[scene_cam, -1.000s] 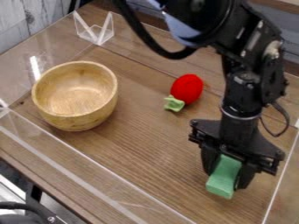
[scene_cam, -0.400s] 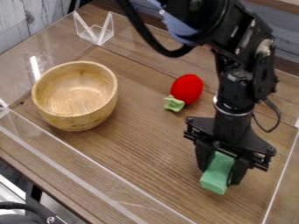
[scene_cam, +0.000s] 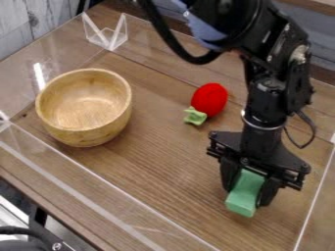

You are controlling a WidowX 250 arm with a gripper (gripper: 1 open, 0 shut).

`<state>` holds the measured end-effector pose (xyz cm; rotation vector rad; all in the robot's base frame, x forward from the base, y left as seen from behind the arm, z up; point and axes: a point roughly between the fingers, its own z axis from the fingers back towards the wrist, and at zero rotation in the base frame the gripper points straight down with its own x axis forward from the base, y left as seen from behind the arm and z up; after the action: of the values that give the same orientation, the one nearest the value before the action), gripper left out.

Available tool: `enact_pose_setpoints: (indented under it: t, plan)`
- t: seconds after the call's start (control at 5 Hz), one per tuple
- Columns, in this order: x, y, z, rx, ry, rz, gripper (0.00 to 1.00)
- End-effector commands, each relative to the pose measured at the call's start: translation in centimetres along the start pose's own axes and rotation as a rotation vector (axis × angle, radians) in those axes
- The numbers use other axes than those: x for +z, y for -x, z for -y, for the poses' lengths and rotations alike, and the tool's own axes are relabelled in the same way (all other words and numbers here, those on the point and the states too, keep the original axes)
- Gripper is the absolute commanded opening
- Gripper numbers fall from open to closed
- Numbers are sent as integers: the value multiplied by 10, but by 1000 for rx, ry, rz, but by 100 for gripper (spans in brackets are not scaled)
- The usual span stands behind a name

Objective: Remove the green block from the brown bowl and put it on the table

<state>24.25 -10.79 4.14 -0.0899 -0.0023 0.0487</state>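
Note:
The lower end of the green block (scene_cam: 245,199) is low over the wooden table, where the block would lie safely, so now my gripper is ready to release it.
The green block (scene_cam: 245,199) stands at the front right of the wooden table (scene_cam: 144,157), low against its surface. My gripper (scene_cam: 250,189) points straight down over it, its black fingers (scene_cam: 226,180) closed against the block's sides. The brown bowl (scene_cam: 84,107) sits far off to the left and shows nothing inside. Whether the block's underside touches the table is hidden by the fingers.
A red strawberry-like toy (scene_cam: 209,97) with a small green piece (scene_cam: 195,117) lies at the middle of the table, behind the gripper. A clear plastic wall (scene_cam: 78,186) runs along the front edge, and a clear stand (scene_cam: 106,34) sits at the back.
The gripper with the green block shifted slightly left and a touch lower a second ago; over the last half second nothing has moved.

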Motion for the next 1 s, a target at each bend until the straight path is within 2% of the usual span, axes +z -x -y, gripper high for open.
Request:
enact_pose_setpoints:
  t: [0.0, 0.2, 0.4, 0.6, 0.8]
  plan:
    - [26, -8, 10, -62, 31, 65, 0]
    - [23, -7, 13, -129, 37, 45, 100]
    - [26, -6, 15, -189, 44, 39, 100]
    - [26, -5, 12, -173, 49, 46, 0]
    - [25, -4, 10, -157, 54, 45, 100]
